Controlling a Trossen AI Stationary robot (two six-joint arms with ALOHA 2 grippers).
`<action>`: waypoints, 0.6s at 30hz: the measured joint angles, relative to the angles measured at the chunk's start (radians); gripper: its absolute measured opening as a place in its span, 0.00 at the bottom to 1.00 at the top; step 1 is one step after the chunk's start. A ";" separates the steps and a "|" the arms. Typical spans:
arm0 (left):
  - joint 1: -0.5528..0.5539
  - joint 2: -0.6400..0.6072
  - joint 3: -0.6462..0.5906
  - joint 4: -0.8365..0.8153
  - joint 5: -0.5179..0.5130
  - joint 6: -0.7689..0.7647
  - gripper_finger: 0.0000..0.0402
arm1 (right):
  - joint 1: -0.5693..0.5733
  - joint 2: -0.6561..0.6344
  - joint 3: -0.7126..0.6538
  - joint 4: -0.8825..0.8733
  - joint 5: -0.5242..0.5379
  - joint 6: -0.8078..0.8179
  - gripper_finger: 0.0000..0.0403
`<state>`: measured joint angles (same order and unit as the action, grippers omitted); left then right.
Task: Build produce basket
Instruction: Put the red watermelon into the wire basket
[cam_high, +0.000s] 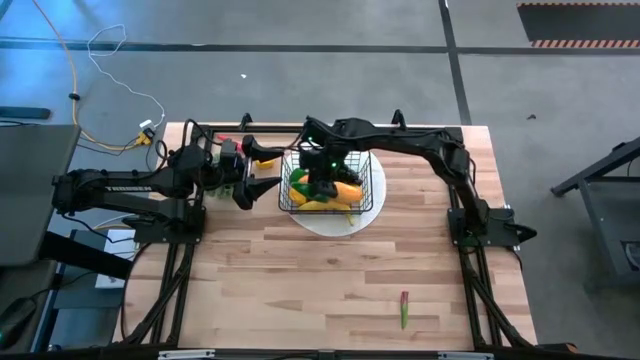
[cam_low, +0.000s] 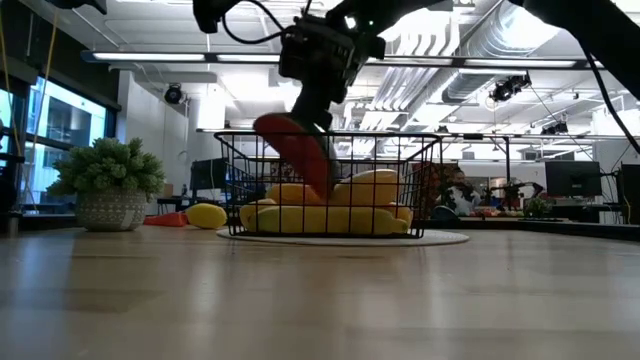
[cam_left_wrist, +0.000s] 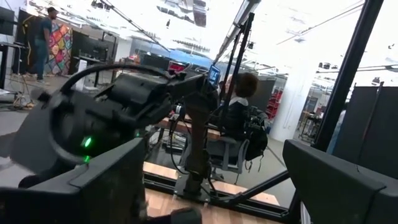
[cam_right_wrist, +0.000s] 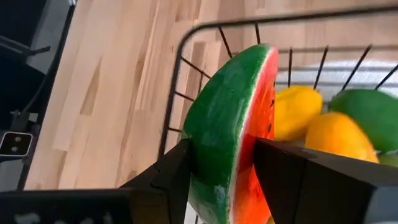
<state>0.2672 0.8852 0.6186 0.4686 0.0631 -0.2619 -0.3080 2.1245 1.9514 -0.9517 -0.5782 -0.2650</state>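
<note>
My right gripper releases the watermelon slice (cam_right_wrist: 229, 130) next, since it holds the slice inside the wire basket's rim, so the slice would stay in the basket.
The black wire basket (cam_high: 376, 176) stands on a round white plate (cam_high: 366, 216) at the table's far middle. In it lie yellow and green produce: a lemon (cam_right_wrist: 296, 109), an orange mango (cam_right_wrist: 336, 138) and a lime (cam_right_wrist: 370, 114). My right gripper (cam_high: 322, 180) hangs over the basket's left part, shut on a watermelon slice (cam_right_wrist: 229, 130). The slice's red side (cam_low: 298, 152) shows in the low view. Just left of the basket my left gripper (cam_high: 262, 170) waits open with nothing between its fingers. My right gripper pinches the watermelon slice between its two fingers. One finger lies on the green rind (cam_right_wrist: 209, 169), the other on the red cut face (cam_right_wrist: 250, 182). The fingers slant down from above. The slice hangs below them, its lower end (cam_low: 318, 178) inside the basket's walls.
A red and green chili (cam_high: 404, 308) lies alone near the table's front right. A lemon (cam_low: 207, 215) and an orange piece (cam_low: 170, 218) lie left of the basket, beyond them a potted plant (cam_low: 108, 185). Bare wood stretches in front of the plate.
</note>
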 joint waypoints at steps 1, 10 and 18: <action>0.000 0.000 0.000 0.000 0.000 0.000 0.93 | 0.000 0.004 0.000 -0.005 0.000 0.003 0.35; 0.001 0.000 0.000 0.000 -0.027 0.003 0.93 | 0.000 0.004 -0.002 -0.016 -0.006 0.047 0.35; 0.000 0.000 0.000 0.000 -0.027 0.003 0.93 | 0.000 0.004 -0.002 -0.007 -0.006 0.111 0.45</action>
<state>0.2676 0.8852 0.6186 0.4689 0.0364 -0.2588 -0.3077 2.1284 1.9495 -0.9588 -0.5842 -0.1543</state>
